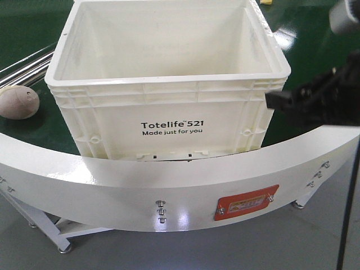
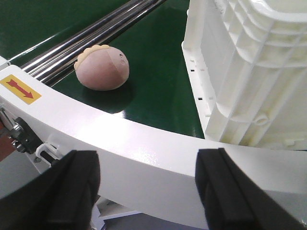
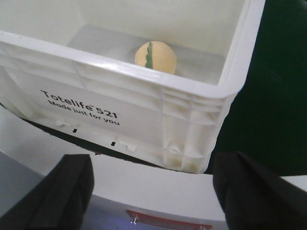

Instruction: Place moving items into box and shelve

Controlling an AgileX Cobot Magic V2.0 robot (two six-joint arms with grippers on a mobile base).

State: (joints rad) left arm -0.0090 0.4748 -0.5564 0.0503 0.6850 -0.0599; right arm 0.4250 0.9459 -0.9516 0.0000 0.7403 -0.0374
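Observation:
The pink item needs to go into the white Totelife box, so the left gripper should grab it by its rounded body (image 1: 18,103) next.
The white Totelife box (image 1: 169,95) stands on the green belt, its print facing me. A yellow-orange item with a green patch (image 3: 155,56) lies on the box (image 3: 192,96) floor. A pink item (image 1: 18,102) rests on the belt left of the box, also seen as the item (image 2: 102,67) beside the box wall (image 2: 240,72). My left gripper (image 2: 148,191) hangs open over the white curved rail, nothing between its fingers. My right gripper (image 3: 153,191) is open too, before the box's front right corner; the gripper (image 1: 281,101) shows black at the box's right rim.
A white curved rail (image 1: 169,185) with a red label (image 1: 245,202) fronts the green belt (image 2: 153,76). Steel rollers (image 2: 86,40) run behind the pink item. A yellow sticker with a red arrow (image 2: 20,89) marks the rail's left end.

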